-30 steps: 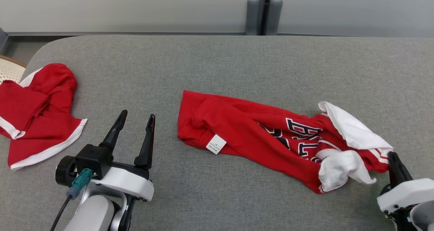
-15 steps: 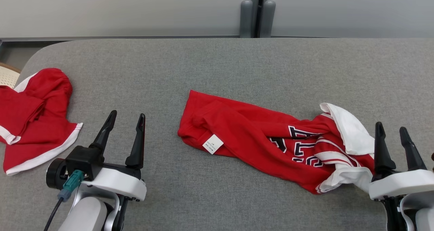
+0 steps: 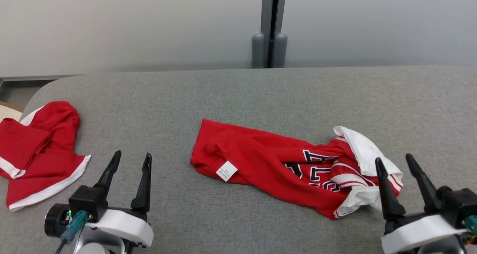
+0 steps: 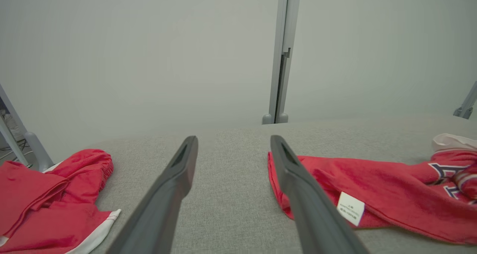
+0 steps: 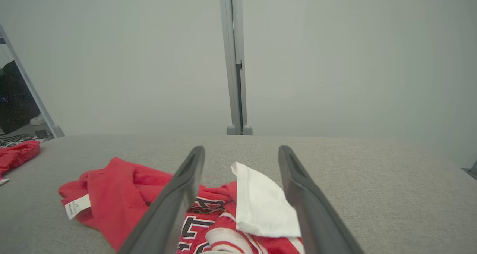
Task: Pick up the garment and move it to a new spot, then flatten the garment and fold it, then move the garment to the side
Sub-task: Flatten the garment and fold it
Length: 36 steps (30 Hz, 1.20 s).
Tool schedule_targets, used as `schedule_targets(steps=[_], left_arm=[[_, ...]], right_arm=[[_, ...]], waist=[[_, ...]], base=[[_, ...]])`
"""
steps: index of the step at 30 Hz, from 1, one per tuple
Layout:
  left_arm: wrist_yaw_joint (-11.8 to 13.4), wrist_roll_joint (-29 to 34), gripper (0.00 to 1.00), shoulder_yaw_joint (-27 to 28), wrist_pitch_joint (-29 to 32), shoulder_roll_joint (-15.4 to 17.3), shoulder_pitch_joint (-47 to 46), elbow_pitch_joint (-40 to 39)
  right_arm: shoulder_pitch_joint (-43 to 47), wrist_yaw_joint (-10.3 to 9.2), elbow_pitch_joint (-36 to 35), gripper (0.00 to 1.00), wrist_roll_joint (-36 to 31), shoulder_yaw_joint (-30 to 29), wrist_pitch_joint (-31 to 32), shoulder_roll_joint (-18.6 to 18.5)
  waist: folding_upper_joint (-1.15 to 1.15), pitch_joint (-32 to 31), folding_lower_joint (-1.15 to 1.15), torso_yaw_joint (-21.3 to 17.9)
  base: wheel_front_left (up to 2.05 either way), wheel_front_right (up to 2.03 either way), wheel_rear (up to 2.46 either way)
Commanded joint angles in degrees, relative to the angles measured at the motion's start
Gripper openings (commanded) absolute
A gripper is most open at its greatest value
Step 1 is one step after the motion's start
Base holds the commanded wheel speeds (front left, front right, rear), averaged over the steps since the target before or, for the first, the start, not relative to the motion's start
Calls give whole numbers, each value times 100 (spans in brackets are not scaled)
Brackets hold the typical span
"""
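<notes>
I should next grab the crumpled jersey with my left gripper by its hem corner (image 3: 199, 163) (image 4: 286, 205) beside the white label, to spread the jersey flat before folding it.
The garment (image 3: 268, 164), a crumpled red jersey with dark-and-white lettering, white sleeves and a white label, lies across the middle of the grey table (image 3: 238, 97). My right gripper (image 3: 393, 158) stands open just off its right end, close to the white sleeve (image 3: 363, 149), with nothing between its fingers. In the right wrist view the right gripper (image 5: 241, 148) hovers over the sleeve (image 5: 261, 201) and the garment (image 5: 123, 187). Left of the garment, and apart from it, my left gripper (image 3: 133, 154) is open and empty. The left wrist view has the left gripper (image 4: 234, 138) with the garment (image 4: 391, 194) to its right.
A second red garment with white trim (image 3: 37, 153) lies bunched at the table's left edge, also seen as a red heap (image 4: 44, 205). A grey post (image 3: 268, 49) and a pale wall stand behind the table. Bare grey cloth lies between the two garments.
My right gripper has opened and let go of the garment's white-sleeved end, which has settled on the table. The head view has shifted. The left gripper has stayed open.
</notes>
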Motion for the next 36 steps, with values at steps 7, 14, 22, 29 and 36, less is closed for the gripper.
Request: schedule_targets(steps=[7,14,22,29,36], left_arm=[[142,-94,100,7,107,90,358,-127],[202,-112,100,-8,189,149,478,-243],[217,-131,100,-50,235,177,449,-310],[13,-136,100,-283,468,67,73,-274],[-572,-299,100,-775,1245,-281,-992,279]], right_arm=[[508,-2,-221,100,62,157,183,110],[578,-2,-258,100,51,119,261,139],[554,-2,-233,100,30,105,282,200],[444,-2,-251,100,29,138,293,229],[133,-2,-295,100,20,250,291,219]], waist=[[0,-331,0,-167],[0,-347,0,-188],[0,-295,0,-163],[0,-131,0,-154],[0,382,0,-391]], base=[[0,0,0],[0,0,0],[0,0,0],[0,0,0],[0,0,0]])
